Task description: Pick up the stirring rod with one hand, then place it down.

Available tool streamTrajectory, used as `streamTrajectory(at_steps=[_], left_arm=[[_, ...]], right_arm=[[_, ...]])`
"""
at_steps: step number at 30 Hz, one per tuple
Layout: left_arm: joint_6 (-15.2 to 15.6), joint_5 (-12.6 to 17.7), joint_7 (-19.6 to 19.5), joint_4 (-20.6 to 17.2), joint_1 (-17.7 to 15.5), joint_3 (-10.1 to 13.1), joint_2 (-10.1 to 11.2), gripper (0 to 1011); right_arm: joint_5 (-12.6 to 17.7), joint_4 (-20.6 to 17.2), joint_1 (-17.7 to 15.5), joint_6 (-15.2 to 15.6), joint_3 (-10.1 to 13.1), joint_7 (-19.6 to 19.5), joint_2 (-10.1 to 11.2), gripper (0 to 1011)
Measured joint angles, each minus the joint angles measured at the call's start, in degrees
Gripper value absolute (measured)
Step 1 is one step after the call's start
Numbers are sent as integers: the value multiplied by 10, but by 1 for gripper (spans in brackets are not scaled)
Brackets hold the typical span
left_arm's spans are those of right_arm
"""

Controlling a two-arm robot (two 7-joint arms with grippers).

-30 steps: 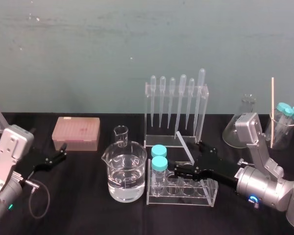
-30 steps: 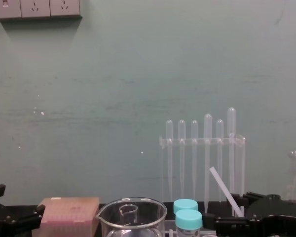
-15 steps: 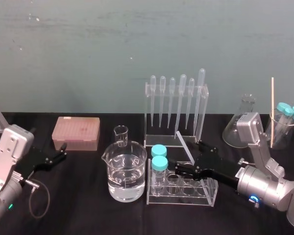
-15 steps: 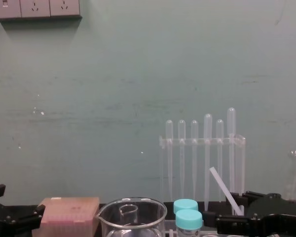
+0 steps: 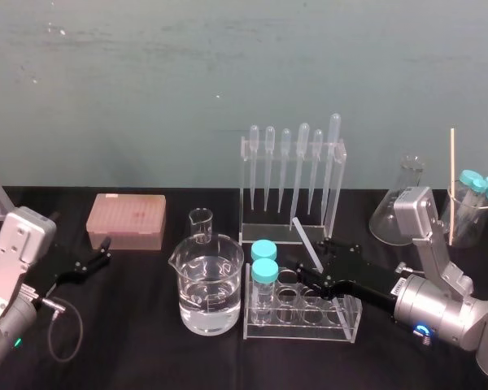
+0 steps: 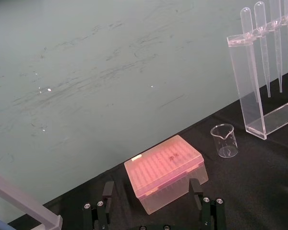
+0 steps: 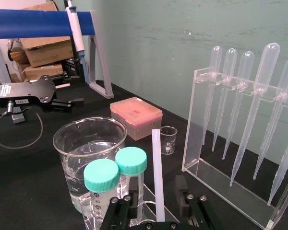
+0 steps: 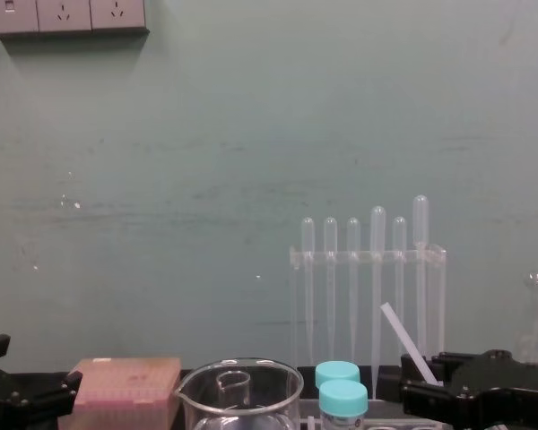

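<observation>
The lower end of the stirring rod sits in the rack beside the capped tubes, so my right gripper should grab the rod next by its exposed upper part.
The stirring rod is a thin whitish stick leaning tilted in front of the pipette rack, its lower end down in the test tube rack. In the right wrist view the stirring rod rises between the two black fingers with a narrow gap on each side. My right gripper hovers over the back of the test tube rack, jaws partly drawn in around the rod and still open. In the chest view the rod sticks up from the right gripper. My left gripper rests open at the far left.
A water-filled beaker and a small beaker stand left of the tube rack, which holds two teal-capped tubes. A pink tip box sits back left. A conical flask and a beaker of capped tubes stand back right.
My right gripper's fingers have drawn in closer around the stirring rod. The rod itself has kept its lean. The left arm has not moved.
</observation>
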Motion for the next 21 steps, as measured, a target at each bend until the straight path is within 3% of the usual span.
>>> streamTrajectory(at_steps=[13,15,21], left_arm=[[0,0,0,0,0,0,0,1000],[0,0,0,0,0,0,0,1000],[0,0,0,0,0,0,0,1000]], right_arm=[[0,0,0,0,0,0,0,110],[0,0,0,-1,0,0,0,68],[0,0,0,-1,0,0,0,68]])
